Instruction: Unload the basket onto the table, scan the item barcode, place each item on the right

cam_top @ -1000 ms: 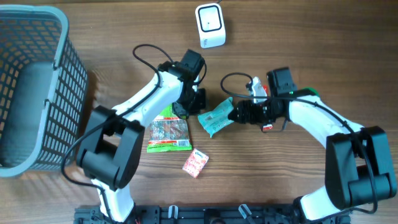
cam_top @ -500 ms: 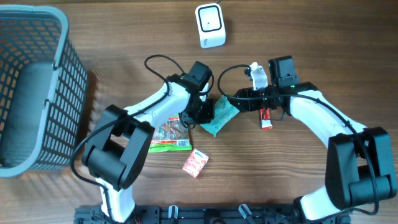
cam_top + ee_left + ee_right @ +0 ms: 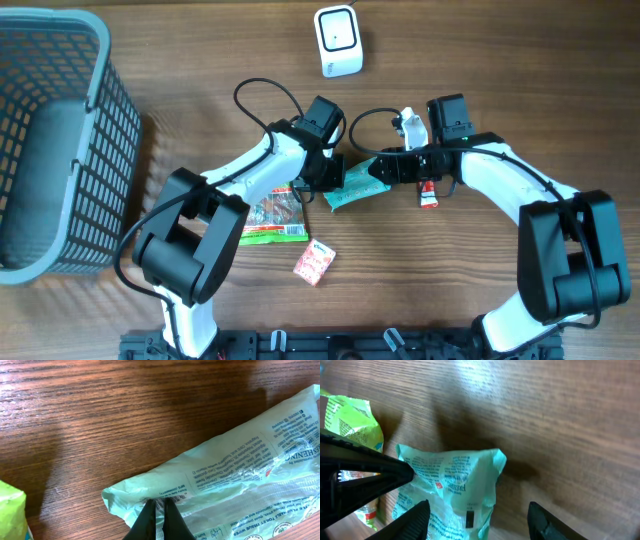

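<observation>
My right gripper grabs the packet (image 3: 357, 187) by the end opposite my left gripper next, so my left gripper can then let go and leave the packet to my right one.
The item is a mint-green wipes packet (image 3: 357, 187) with printed text, in the middle of the table between both arms. My left gripper (image 3: 332, 177) is shut, its tips (image 3: 159, 504) pinching the packet (image 3: 240, 475) at its crimped left edge, right by a small barcode (image 3: 172, 495). My right gripper (image 3: 386, 169) stands open over the packet's other end. Its fingers (image 3: 420, 512) stand wide apart on either side of the packet (image 3: 455, 482), and a plain black mark (image 3: 469, 518) shows between them. The white scanner (image 3: 337, 41) stands at the back centre.
A grey basket (image 3: 100, 70) fills the far left. A green snack bag (image 3: 272, 217) lies left of the packet, with a small red-and-white sachet (image 3: 314, 263) nearer the front. A small red item (image 3: 428, 193) lies under the right arm.
The left gripper came in from the left and closed on the packet's left edge. The right gripper, which carried the packet by its right end, now stands open around it.
</observation>
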